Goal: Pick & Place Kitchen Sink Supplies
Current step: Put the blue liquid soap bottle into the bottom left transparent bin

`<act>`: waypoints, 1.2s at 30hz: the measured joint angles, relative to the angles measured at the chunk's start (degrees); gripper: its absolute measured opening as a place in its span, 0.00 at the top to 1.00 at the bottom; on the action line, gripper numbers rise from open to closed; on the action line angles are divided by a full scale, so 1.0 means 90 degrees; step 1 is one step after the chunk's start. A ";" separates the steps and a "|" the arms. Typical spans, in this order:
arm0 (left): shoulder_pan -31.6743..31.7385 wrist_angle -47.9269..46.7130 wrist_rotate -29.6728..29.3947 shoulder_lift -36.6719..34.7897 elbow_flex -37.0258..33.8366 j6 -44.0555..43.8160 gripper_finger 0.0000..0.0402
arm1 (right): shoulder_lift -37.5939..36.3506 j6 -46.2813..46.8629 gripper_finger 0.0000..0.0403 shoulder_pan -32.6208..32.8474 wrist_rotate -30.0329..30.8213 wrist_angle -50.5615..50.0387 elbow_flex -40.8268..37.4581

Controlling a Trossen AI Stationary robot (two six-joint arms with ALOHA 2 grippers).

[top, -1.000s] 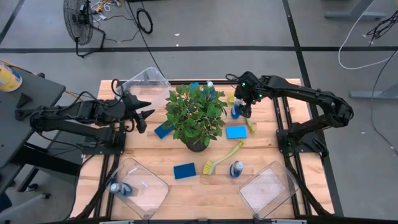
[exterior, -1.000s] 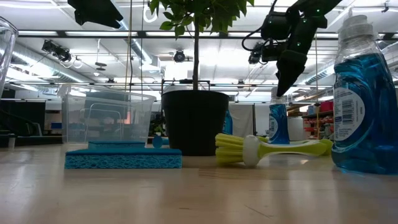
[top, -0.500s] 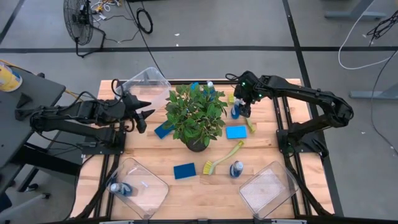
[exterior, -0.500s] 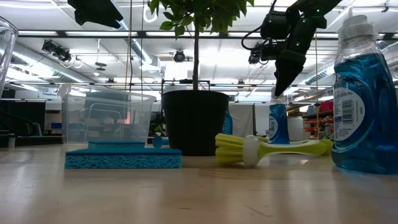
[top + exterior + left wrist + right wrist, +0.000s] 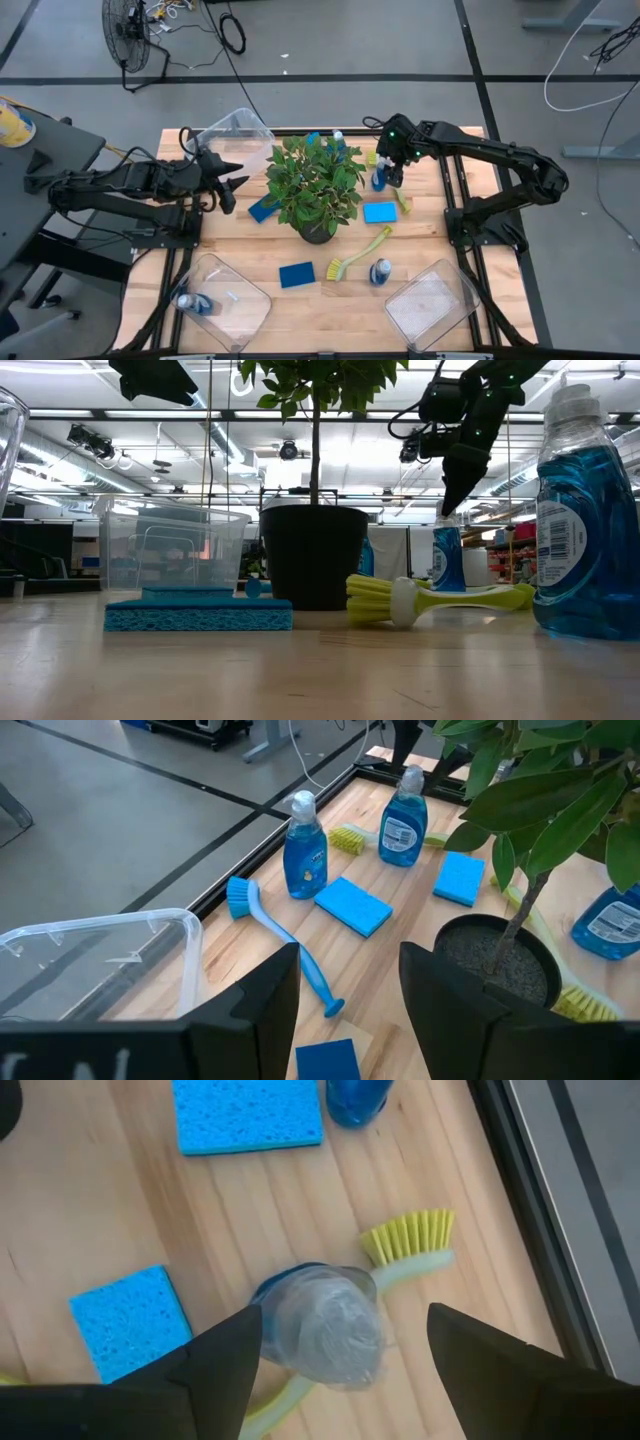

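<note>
The right gripper's fingers are level with the film-wrapped cap on either side and would hold the blue bottle (image 5: 379, 181) now, so the right gripper should close.
My right gripper (image 5: 392, 172) is open above a small blue bottle (image 5: 379, 181) that stands upright near the table's far right. In the right wrist view the fingers stand on either side of its pale cap (image 5: 322, 1326). A yellow-green brush (image 5: 408, 1248) lies beside that bottle. My left gripper (image 5: 234, 180) is open and hovers left of the plant, touching nothing. More supplies lie on the wood: blue sponges (image 5: 380, 212) (image 5: 296, 274) (image 5: 263, 210), a second yellow-green brush (image 5: 360, 254) and another bottle (image 5: 380, 271). One bottle (image 5: 189, 303) lies in the near-left bin.
A leafy potted plant (image 5: 315, 188) stands mid-table between the arms. Clear bins sit at the far left (image 5: 236, 133), near left (image 5: 238, 309) and near right (image 5: 432, 305). A blue-handled brush (image 5: 283, 938) lies by the far-left bin. The table's right frame rail (image 5: 540, 1230) runs close to my right gripper.
</note>
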 joint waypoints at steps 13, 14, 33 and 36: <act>0.0001 0.0001 -0.0001 0.0001 0.0000 0.0010 0.56 | -0.0002 0.0174 0.32 0.0000 -0.0032 0.0007 0.0001; 0.0000 0.0001 0.0000 0.0001 0.0000 0.0010 0.56 | -0.0002 0.0186 0.34 0.0000 -0.0031 0.0007 -0.0001; -0.0001 0.0002 0.0002 0.0001 0.0000 0.0005 0.56 | -0.0010 0.0260 0.71 -0.0002 -0.0187 0.0037 0.0001; 0.0001 0.0001 0.0002 0.0001 0.0000 0.0005 0.56 | -0.0012 0.0342 0.72 -0.0005 -0.0205 0.0036 0.0001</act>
